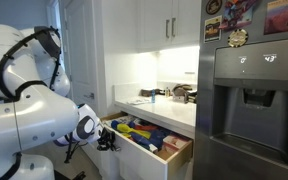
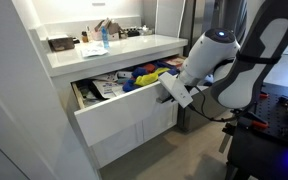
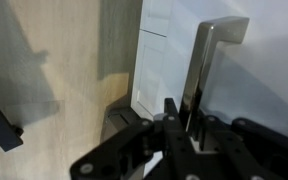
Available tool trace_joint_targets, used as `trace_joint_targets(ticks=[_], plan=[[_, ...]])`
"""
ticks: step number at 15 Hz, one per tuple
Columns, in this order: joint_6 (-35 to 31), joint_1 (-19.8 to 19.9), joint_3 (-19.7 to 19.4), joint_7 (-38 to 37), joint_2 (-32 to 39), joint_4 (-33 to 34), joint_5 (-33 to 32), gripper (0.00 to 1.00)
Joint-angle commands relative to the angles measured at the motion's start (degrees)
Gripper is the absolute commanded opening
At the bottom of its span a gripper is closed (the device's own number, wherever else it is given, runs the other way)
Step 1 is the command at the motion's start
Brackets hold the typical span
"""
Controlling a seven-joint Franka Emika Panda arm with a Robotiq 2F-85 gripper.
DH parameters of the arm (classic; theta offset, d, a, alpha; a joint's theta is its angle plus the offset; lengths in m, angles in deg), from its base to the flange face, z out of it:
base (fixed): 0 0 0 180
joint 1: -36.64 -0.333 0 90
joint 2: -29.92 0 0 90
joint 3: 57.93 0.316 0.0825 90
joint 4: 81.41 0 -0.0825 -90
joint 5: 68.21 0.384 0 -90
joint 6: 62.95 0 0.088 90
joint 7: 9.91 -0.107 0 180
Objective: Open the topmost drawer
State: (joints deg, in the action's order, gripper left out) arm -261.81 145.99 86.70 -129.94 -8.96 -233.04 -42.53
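My gripper is ready to let go of the topmost drawer now. The drawer is well out, and its colourful packets are uncovered.
The topmost drawer [image 2: 119,117] is a wide white drawer standing pulled well out from under the counter. Colourful packets [image 2: 136,78] lie inside it, and they show in both exterior views. From the side, the drawer [image 1: 144,160] reaches out toward the robot. My gripper [image 2: 174,92] is at the middle of the drawer front and covers the handle there. In the wrist view the silver bar handle [image 3: 210,55] runs down between my black fingers, and the gripper [image 3: 180,112] is shut on it. The gripper [image 1: 106,138] also shows at the drawer's near end.
A white countertop [image 2: 109,52] above the drawer carries bottles and small items. A steel fridge [image 1: 249,95] stands beside the counter, and upper cabinets [image 1: 169,22] hang above it. White cabinet doors sit below. Wooden floor [image 3: 44,80] lies underneath.
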Motion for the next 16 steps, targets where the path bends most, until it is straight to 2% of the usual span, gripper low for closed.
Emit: trace_joint_targets(ticks=[1,3,8,9,10,14,16], plan=[[5.73,-0.3,-4.2,3.92,6.38,-0.3,-8.89,0.04],[6.96,-3.09,-6.39,3.64,4.3,0.05,-7.23,0.04],[8.56,-5.39,-8.24,3.59,2.94,0.64,-5.25,0.04],[8.64,-5.02,-8.12,3.66,3.33,0.58,-5.53,0.4],[8.62,-4.8,-7.99,3.7,3.55,0.55,-5.72,0.41],[8.77,-5.22,-8.35,4.02,3.92,0.25,-5.8,0.69],[14.27,-8.81,-13.49,6.49,4.96,1.05,-8.39,0.83]])
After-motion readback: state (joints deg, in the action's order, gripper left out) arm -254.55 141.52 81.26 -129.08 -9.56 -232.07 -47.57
